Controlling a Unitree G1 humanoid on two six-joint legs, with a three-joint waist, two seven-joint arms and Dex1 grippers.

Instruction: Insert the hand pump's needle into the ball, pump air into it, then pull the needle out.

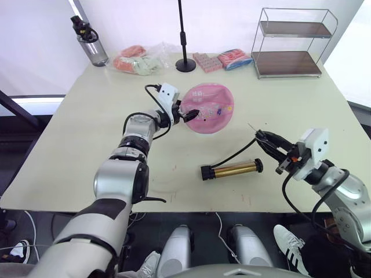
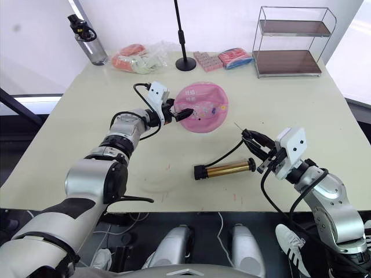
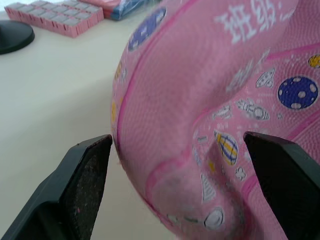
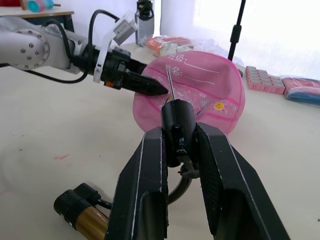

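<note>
My left gripper must grip the saggy ball's folded rim, steadying it as the needle (image 1: 251, 127) goes in.
The ball (image 1: 211, 109), pink and saggy with printed pictures, lies past the middle of the table. My left gripper (image 1: 190, 113) is at its left rim, open, with its fingers (image 3: 85, 175) on either side of the folded rim (image 3: 200, 150). The hand pump (image 1: 235, 169) lies on its side nearer me, and its black hose (image 1: 232, 155) curves up to my right gripper (image 1: 261, 138). That gripper is shut on the black fitting (image 4: 175, 120). The needle (image 4: 170, 82) sticks out past the fingertips, pointing toward the ball and apart from it.
Along the far edge stand a water bottle (image 1: 90, 40), a clear bag of packets (image 1: 139, 59), a black stand pole on a round base (image 1: 185, 65), pink packets (image 1: 207, 61) and a two-tier wire shelf (image 1: 290, 43).
</note>
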